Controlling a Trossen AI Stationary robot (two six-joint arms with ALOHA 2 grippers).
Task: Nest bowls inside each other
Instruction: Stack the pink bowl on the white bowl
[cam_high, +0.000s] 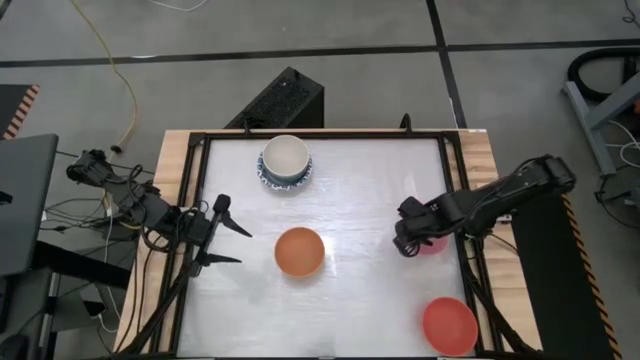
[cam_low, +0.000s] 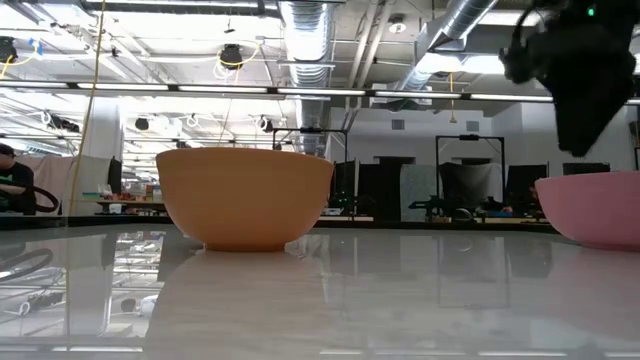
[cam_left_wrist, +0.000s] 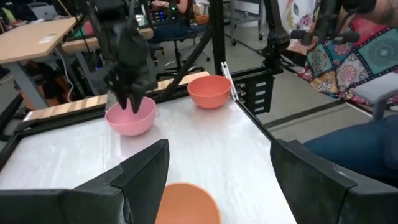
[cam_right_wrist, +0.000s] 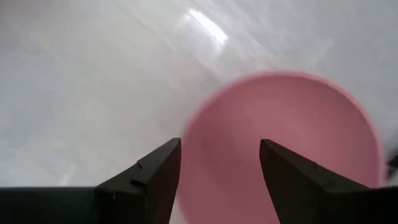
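Observation:
Next, the right gripper grabs the pink bowl by its rim (cam_right_wrist: 191, 121) to nest it inside the cream bowl.
A pink bowl (cam_right_wrist: 292, 143) stands on the white tabletop at the right. My right gripper (cam_right_wrist: 219, 143) hangs open just above its rim on the side toward the table's middle, fingers pointing down; the low view shows a gap between the right gripper (cam_low: 580, 140) and the pink bowl (cam_low: 598, 208). An orange bowl (cam_high: 299, 252) sits at the table's middle, and a red bowl (cam_high: 449, 325) at the near right corner. At the far edge a cream bowl (cam_high: 286, 155) rests inside a white bowl with a blue patterned rim (cam_high: 266, 176). My left gripper (cam_high: 240, 245) waits open at the left, pointing level toward the orange bowl.
A black frame (cam_high: 455, 190) runs around the white tabletop. Wooden strips (cam_high: 172, 160) border it left and right. Bare white surface lies between the orange bowl and the pink bowl (cam_high: 436, 244). A black box (cam_high: 285, 100) stands behind the far edge.

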